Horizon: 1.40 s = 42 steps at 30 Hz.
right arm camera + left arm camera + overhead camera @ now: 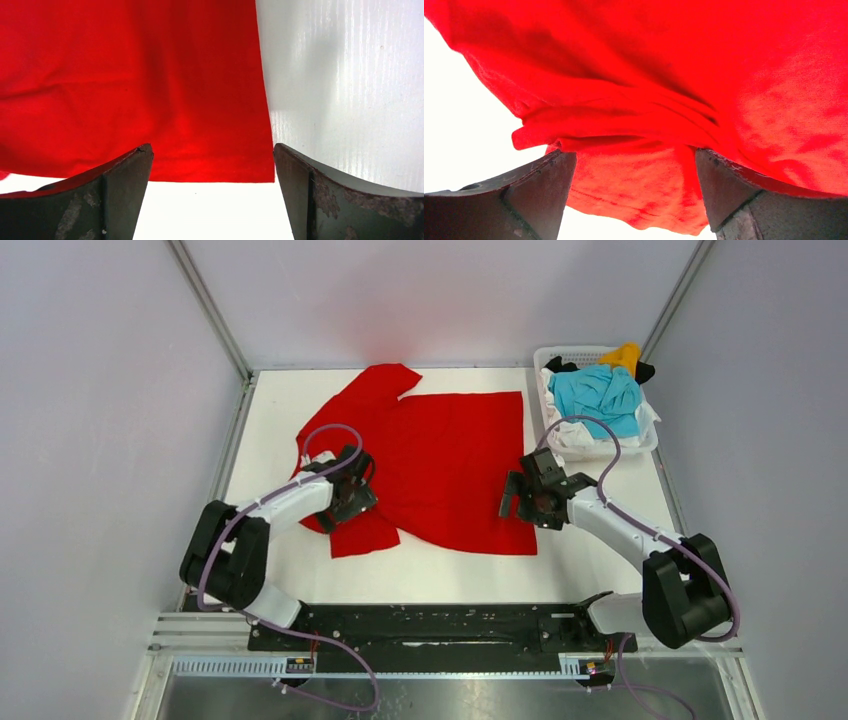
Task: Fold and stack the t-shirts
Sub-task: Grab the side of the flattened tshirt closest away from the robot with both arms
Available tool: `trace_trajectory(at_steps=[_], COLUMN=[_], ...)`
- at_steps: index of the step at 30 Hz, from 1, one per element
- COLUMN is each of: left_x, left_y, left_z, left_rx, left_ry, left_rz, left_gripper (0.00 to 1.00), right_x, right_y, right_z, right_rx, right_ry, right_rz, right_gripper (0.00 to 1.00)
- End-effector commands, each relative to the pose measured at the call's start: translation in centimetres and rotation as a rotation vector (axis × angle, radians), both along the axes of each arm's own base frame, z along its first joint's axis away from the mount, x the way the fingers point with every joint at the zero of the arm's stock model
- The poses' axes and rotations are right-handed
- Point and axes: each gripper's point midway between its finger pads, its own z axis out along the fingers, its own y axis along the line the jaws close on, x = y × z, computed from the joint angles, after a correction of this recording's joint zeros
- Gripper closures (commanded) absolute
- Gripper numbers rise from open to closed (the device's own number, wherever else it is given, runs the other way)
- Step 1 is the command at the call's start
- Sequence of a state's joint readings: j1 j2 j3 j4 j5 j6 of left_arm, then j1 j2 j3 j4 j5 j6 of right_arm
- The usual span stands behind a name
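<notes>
My left gripper grabs the red t-shirt's bunched sleeve by its loose end next, to pull the sleeve straight and fold it over.
A large bright red t-shirt [450, 455] lies spread on the white table [280, 405], with its left sleeve bunched near the front. My left gripper [355, 490] is open over that sleeve. In the left wrist view its fingers [549, 185] stand wide apart with wrinkled red cloth [649, 75] between them. My right gripper [517, 498] is open at the shirt's right side. In the right wrist view its fingers [300, 180] straddle the shirt's flat corner [240, 160], holding nothing.
A white plastic basket [575, 350] stands at the back right, holding a turquoise shirt [600, 395], a yellow-orange one [627, 355], a black one [562, 365] and white cloth [585, 440]. Grey walls and metal frame rails surround the table.
</notes>
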<state>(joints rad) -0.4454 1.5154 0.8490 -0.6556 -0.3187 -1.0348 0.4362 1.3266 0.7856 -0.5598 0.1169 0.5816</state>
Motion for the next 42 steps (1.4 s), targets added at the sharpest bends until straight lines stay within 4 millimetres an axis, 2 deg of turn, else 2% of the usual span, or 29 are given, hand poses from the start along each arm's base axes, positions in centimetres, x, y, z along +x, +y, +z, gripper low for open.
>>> trace_trajectory(at_steps=[1,6,10,12,16,22,31,36,42], left_x=[2.1,-3.5,-7.1,-7.6,-6.8,-5.3,-5.7,-6.1,-8.6], left_y=[0.1,2.0,2.7,3.4,2.9,2.3,2.2,2.5,4.0], left_z=[3.7,4.3,2.8,2.2,1.2,-0.7,-1.7,-1.2,1.4], left_rx=[0.001,-0.025,-0.082,-0.068,-0.078,-0.054,-0.057,-0.048,-0.025], left_ry=[-0.086,-0.033,-0.031,-0.042,-0.042,0.009,0.031,0.035,0.031], left_rz=[-0.077,-0.008,0.047,0.084,0.077,0.080,0.086,0.075,0.073], left_gripper=[0.09,0.02,0.01,0.01,0.03,0.21,0.52,1.00,1.00], right_x=[1.8,1.6,1.3,1.1,0.8,0.5,-0.1,-0.7,-2.4], right_y=[0.1,0.4,0.3,0.2,0.0,-0.4,-1.2,-1.6,-2.8], right_z=[1.5,1.4,0.9,0.6,0.5,0.6,0.4,0.3,-0.4], right_rx=[-0.022,0.001,0.001,-0.004,-0.010,-0.013,-0.046,-0.053,-0.065], right_ry=[-0.057,-0.064,-0.060,-0.052,-0.052,-0.061,-0.051,-0.037,-0.033], right_rz=[0.002,0.010,0.017,0.019,0.018,0.007,-0.009,-0.037,-0.113], right_gripper=[0.00,0.00,0.00,0.01,0.01,0.00,0.01,0.00,0.00])
